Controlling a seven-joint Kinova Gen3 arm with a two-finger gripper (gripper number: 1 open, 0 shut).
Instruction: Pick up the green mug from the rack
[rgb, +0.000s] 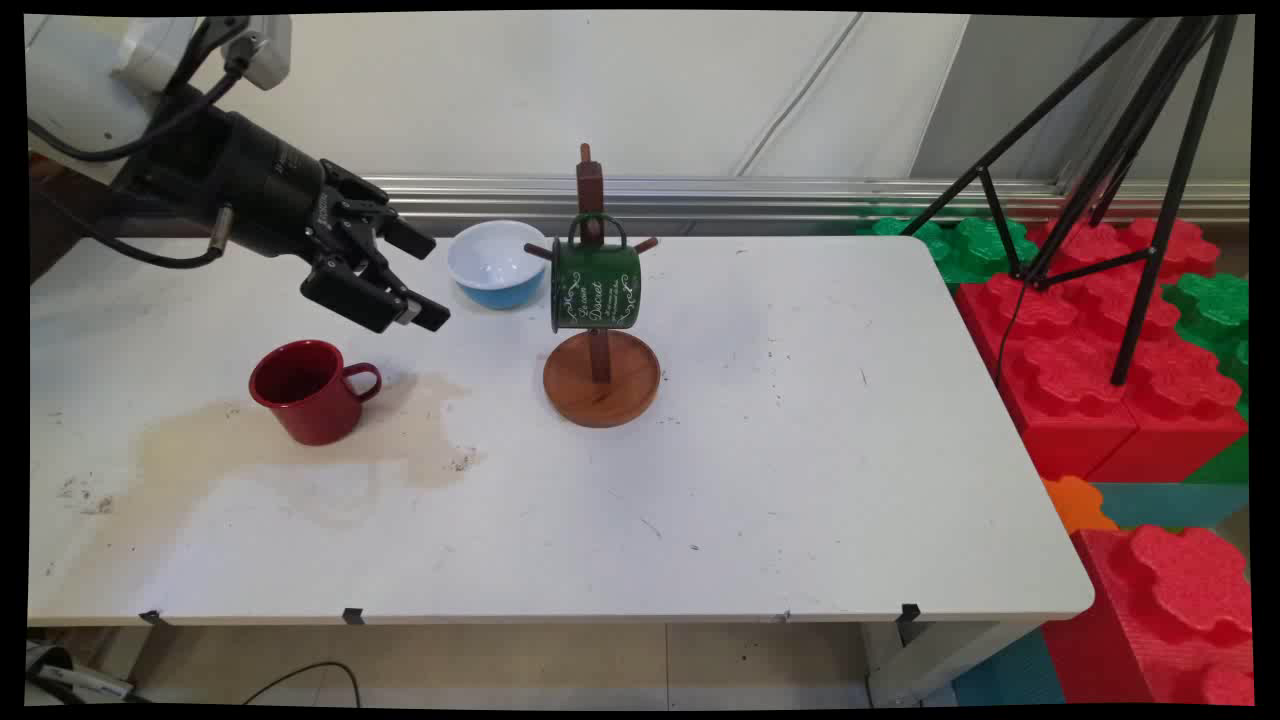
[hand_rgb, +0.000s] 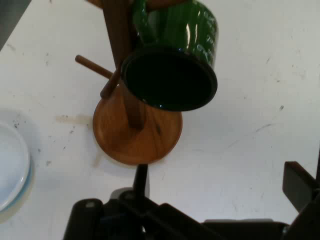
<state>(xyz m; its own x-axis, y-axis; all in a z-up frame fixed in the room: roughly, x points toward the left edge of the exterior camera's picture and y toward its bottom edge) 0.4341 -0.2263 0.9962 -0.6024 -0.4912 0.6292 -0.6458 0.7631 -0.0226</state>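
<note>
My gripper grabs the mug by its dark rim (rgb: 555, 295) next, to lift the green mug off the wooden mug tree (rgb: 600, 378).
My gripper (rgb: 425, 280) hovers open above the table's left side, fingers pointing right, with nothing between them. A green mug (rgb: 595, 284) hangs by its handle on a wooden mug tree (rgb: 600, 378) to the gripper's right. In the hand view the green mug (hand_rgb: 172, 70) shows its dark open mouth, and the tree's round base (hand_rgb: 137, 135) lies just ahead of the gripper (hand_rgb: 220, 192). A red mug (rgb: 310, 390) stands upright on the table below the gripper, handle to the right. A white and blue bowl (rgb: 497, 264) sits behind, between gripper and tree.
The arm's brownish shadow (rgb: 300, 450) spreads on the table around the red mug. Red and green foam blocks (rgb: 1100, 340) and a black tripod (rgb: 1110, 150) stand off the table's right side. The bowl's rim (hand_rgb: 12, 170) shows at the hand view's left edge.
</note>
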